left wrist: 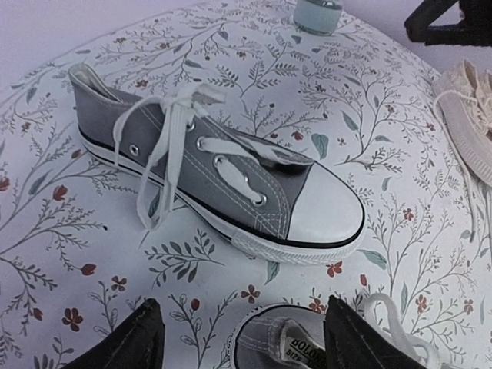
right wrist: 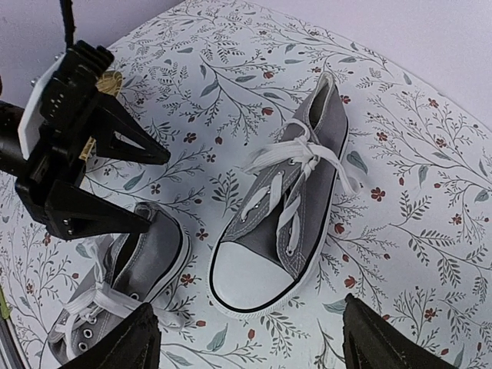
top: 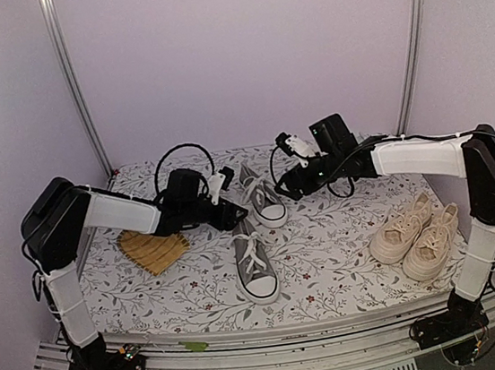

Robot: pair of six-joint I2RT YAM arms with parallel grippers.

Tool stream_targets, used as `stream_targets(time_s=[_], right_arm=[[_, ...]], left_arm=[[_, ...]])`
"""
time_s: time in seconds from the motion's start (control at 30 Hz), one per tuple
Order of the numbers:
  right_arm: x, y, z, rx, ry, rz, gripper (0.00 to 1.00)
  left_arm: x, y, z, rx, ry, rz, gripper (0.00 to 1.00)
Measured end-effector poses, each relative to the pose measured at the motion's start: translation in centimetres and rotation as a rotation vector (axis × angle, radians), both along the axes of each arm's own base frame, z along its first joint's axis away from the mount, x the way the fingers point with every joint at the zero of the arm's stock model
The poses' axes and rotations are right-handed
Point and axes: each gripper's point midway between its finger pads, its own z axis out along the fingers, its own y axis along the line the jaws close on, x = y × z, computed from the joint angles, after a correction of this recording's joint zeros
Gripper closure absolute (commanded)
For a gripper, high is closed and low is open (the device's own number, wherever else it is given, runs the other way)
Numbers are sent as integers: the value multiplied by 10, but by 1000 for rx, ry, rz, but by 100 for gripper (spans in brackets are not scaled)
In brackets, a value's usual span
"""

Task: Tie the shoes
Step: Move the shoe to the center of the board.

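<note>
Next, my right gripper takes hold of the cream shoe nearer the grey pair by its heel (top: 422, 202), which leaves the laces free to tie.
Two small grey shoes lie mid-table on the floral cloth. The far grey shoe (top: 265, 199) (left wrist: 223, 181) (right wrist: 284, 207) has its white laces gathered near the top, with loops trailing over its side. The near grey shoe (top: 255, 263) (right wrist: 123, 277) lies toe toward the near edge. My left gripper (top: 237, 192) (left wrist: 242, 338) (right wrist: 160, 191) is open, its fingers (left wrist: 127, 342) spread on either side of that shoe's heel opening (left wrist: 296, 342). My right gripper (top: 287, 181) (right wrist: 250, 342) hangs open and empty above the far shoe's toe cap. The cream pair (top: 416, 235) (left wrist: 469, 115) sits side by side at the right.
A tan woven basket (top: 151, 249) lies under the left forearm. The base of a pale bottle (left wrist: 317, 14) shows at the cloth's edge. Two metal posts (top: 83, 97) (top: 410, 39) rise at the back corners, and a rail (top: 277, 348) runs along the near edge.
</note>
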Motion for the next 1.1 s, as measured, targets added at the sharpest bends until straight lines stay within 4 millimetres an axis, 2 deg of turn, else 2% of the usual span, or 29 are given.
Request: stream_targets(time_s=[0.07, 0.1, 0.17, 0.27, 0.43, 0.6, 0.73, 0.83, 0.97, 1.1], right_arm=[[1, -1, -1, -5, 0, -7, 19], [1, -2, -1, -6, 1, -10, 19], [1, -2, -2, -9, 2, -13, 19], [2, -5, -5, -21, 3, -26, 19], [8, -17, -10, -54, 8, -78, 19], [24, -49, -13, -89, 8, -205, 19], [36, -88, -7, -104, -2, -352, 19], [44, -124, 0, -103, -2, -481, 19], [43, -199, -4, -93, 30, -706, 17], [26, -280, -18, -89, 77, -939, 15]], left_arm=[[2, -2, -9, 11, 22, -6, 40], [2, -4, -23, 27, 47, -10, 49], [3, -8, -32, 26, 70, -26, 66], [-2, -18, -29, 1, 77, -75, 100], [-7, -21, -30, -10, 91, -102, 100], [0, -13, -29, 13, 70, -58, 100], [23, 10, -19, 49, 16, 47, 100], [57, 43, -8, 65, -28, 155, 100], [101, 78, 3, 84, -87, 266, 100], [130, 94, -4, 111, -117, 323, 100]])
